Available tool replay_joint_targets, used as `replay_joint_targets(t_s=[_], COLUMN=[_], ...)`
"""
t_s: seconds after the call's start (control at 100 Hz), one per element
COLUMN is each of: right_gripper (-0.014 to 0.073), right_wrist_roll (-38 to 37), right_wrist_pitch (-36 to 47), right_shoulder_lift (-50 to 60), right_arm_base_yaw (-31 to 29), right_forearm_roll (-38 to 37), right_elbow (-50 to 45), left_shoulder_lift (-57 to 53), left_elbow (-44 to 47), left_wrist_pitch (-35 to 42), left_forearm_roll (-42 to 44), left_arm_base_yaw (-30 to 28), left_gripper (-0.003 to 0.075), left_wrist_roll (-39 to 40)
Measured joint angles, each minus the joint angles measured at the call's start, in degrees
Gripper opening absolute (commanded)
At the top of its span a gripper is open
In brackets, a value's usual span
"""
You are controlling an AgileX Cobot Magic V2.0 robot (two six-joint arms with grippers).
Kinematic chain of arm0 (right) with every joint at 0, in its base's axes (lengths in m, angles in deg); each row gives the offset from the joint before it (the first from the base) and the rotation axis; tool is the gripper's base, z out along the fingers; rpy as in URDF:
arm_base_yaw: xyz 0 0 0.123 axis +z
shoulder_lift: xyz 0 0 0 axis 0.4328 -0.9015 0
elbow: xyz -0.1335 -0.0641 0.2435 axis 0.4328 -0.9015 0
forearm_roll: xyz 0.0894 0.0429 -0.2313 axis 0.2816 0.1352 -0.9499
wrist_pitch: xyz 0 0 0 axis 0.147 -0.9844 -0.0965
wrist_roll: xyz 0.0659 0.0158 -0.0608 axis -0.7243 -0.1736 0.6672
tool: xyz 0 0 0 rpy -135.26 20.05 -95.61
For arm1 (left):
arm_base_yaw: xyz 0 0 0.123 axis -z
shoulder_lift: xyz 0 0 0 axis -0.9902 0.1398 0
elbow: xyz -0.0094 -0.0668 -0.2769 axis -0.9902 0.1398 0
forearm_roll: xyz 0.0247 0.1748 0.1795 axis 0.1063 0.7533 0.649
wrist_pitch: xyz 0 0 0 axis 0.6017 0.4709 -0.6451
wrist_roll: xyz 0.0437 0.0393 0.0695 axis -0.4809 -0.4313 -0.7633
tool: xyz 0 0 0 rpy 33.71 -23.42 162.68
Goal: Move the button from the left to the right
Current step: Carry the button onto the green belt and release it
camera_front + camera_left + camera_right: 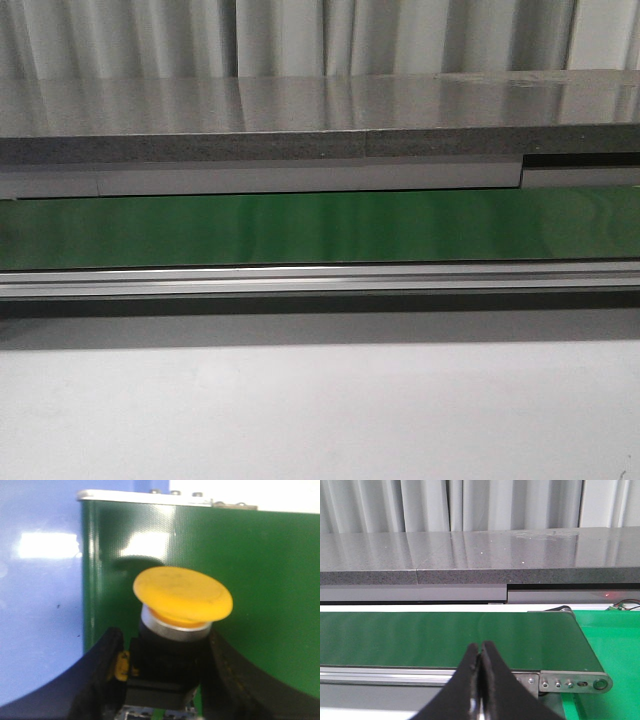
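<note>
I should open my left gripper now, because the yellow-orange cap (182,594) is over the green conveyor belt and the button would come to lie there.
In the left wrist view the button (182,592) has a round yellow-orange cap, a silver collar and a black boxy block. It sits between the black fingers of my left gripper (163,635), which is shut on the black block, over the green conveyor belt (270,580) near its edge. In the right wrist view my right gripper (479,646) is shut and empty, its tips in front of the near rail of the green belt (445,635). The front view shows neither gripper nor the button, only the belt (320,228).
A pale blue surface (40,605) lies beside the belt's end. A metal end bracket (570,682) closes the belt's right end, with a bright green surface (615,640) beyond. A grey counter (470,555) runs behind the belt, and a white tabletop (320,410) lies in front.
</note>
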Motion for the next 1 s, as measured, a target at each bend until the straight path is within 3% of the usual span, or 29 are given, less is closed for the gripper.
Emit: replay_joint_targets(t_s=[0.09, 0.28, 0.42, 1.0], right_gripper=[-0.0068, -0.0068, -0.0068, -0.0068], right_wrist_roll=[0.00, 0.00, 0.00, 0.00], right_wrist_pitch=[0.00, 0.00, 0.00, 0.00], right_shoulder_lift=[0.00, 0.00, 0.00, 0.00], right_arm_base_yaw=[0.00, 0.00, 0.00, 0.00], right_forearm_roll=[0.00, 0.00, 0.00, 0.00], right_elbow=[0.00, 0.00, 0.00, 0.00], left_shoulder_lift=[0.00, 0.00, 0.00, -2.54], left_elbow=[0.00, 0.00, 0.00, 1.69], left_wrist_pitch=[0.07, 0.07, 0.07, 1.67], left_forearm_roll=[0.19, 1.57, 2.11, 0.90], left_arm_base_yaw=[0.75, 1.20, 1.20, 1.32], left_gripper=[0.0071, 0.0338, 0.0475, 0.0499], left_wrist_roll=[-0.13, -0.13, -0.13, -0.13])
